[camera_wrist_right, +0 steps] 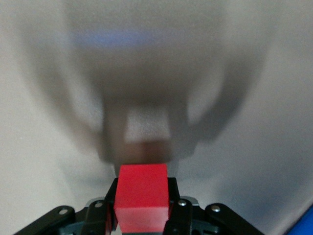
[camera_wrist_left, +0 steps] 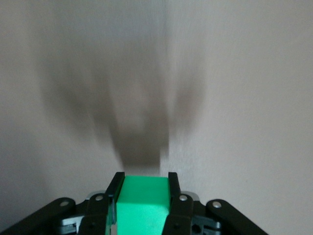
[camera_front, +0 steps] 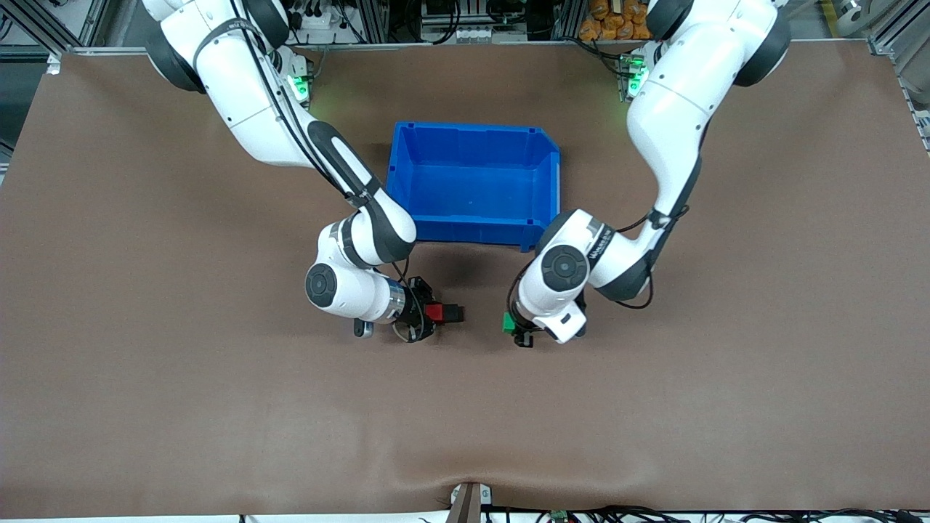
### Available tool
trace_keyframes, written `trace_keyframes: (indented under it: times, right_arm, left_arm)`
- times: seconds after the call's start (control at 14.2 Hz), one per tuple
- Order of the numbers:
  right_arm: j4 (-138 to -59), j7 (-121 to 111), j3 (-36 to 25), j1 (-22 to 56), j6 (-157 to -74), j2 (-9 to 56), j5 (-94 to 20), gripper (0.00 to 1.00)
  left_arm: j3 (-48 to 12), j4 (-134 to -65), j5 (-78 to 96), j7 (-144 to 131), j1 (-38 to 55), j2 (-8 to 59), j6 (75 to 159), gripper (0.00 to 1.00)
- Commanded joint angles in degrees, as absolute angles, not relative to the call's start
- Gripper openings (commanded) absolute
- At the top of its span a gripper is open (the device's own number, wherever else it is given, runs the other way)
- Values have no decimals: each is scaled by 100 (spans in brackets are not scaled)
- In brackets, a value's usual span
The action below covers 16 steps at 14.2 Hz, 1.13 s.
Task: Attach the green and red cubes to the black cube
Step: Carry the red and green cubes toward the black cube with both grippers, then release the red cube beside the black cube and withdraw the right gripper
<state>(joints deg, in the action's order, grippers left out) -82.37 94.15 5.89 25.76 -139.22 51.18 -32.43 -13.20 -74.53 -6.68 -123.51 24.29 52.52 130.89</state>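
The green cube is still short of the black cube's near side, so my left gripper moves it to that side next before releasing it.
My right gripper (camera_front: 436,314) is shut on the red cube (camera_front: 434,312), which fills its jaws in the right wrist view (camera_wrist_right: 142,196). A small black piece (camera_front: 455,313) touches the red cube's end toward the left arm; I cannot tell whether it is the black cube, and it does not show in the right wrist view. My left gripper (camera_front: 511,325) is shut on the green cube (camera_front: 508,322), which is also clear in the left wrist view (camera_wrist_left: 143,200). Both grippers are over the brown table, a short gap apart, with the cubes facing each other.
An empty blue bin (camera_front: 472,131) stands on the table farther from the front camera than both grippers, between the two arms. Its corner shows in the right wrist view (camera_wrist_right: 305,226). Bare brown table (camera_front: 465,407) lies all around.
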Motion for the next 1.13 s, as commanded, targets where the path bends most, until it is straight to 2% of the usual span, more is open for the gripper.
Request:
trace_keyframes:
  times: [0.0, 0.14, 0.42, 0.64, 0.85, 1.06]
  right_arm:
    - [-8218, 9396, 527, 2523, -13975, 5133, -3068, 100]
    - [-8192, 9186, 510, 2444, -13948, 5089, -2893, 100]
    - [-7858, 8816, 352, 2137, -13818, 4861, -1804, 100]
    - [-7752, 8388, 281, 1654, -12659, 4536, -1451, 100]
    - [-7445, 7779, 290, 1188, -12008, 4263, -1371, 100]
    - [-7251, 7053, 290, 888, -11454, 3948, -1249, 100]
  left_arm:
    - [-1283, -7146, -659, -12445, 2522, 5431, 13096, 0]
    - [-1310, -7137, -555, -12602, 2645, 5580, 13104, 0]
    - [-1266, -7128, -527, -12988, 2838, 5669, 13315, 0]
    - [-1248, -7049, -536, -13227, 3014, 5739, 13412, 0]
    - [-1204, -6935, -536, -13245, 3129, 5818, 13553, 0]
    - [-871, -6785, -536, -13403, 3427, 5932, 13727, 0]
